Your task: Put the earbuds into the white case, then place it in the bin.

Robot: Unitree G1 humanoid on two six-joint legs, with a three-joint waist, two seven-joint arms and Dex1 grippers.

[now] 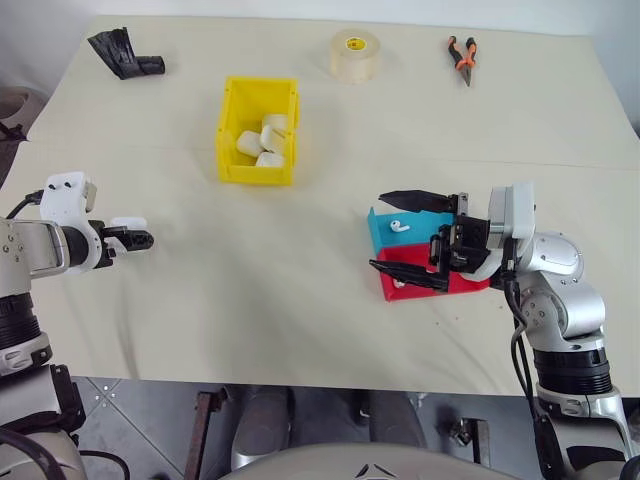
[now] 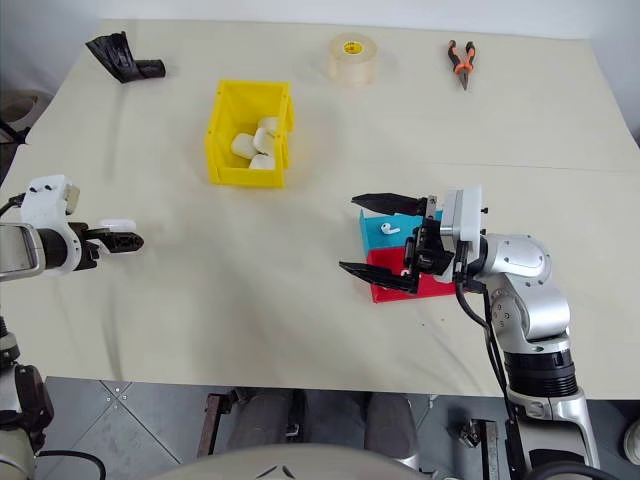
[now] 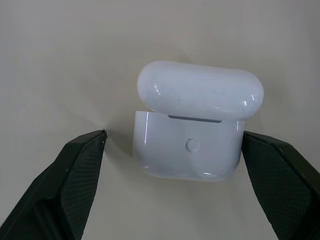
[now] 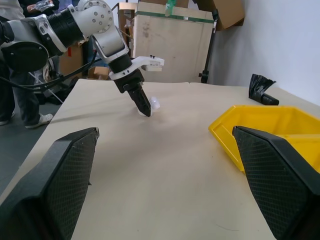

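My left gripper grabs the white case by its buttoned body (image 3: 189,147) next, so the case's lid stays free while the earbuds go in.
The white case (image 3: 186,150) stands on the table at the left with its lid (image 3: 200,90) raised. My left gripper (image 1: 135,236) is open around the case; one finger (image 3: 280,175) is at its side and the other finger (image 3: 75,170) stands a little apart. One earbud (image 1: 400,226) lies in the blue tray (image 1: 385,238). A small white piece (image 1: 400,283), perhaps the other earbud, lies in the red tray (image 1: 460,283). My right gripper (image 1: 377,230) hangs open over both trays, pointing left. The yellow bin (image 1: 255,176) sits farther back and holds several white cases (image 1: 262,143).
A tape roll (image 1: 355,55), orange-handled pliers (image 1: 462,57) and a black object (image 1: 125,52) lie along the far side of the table. The table's front edge runs just below both arms.
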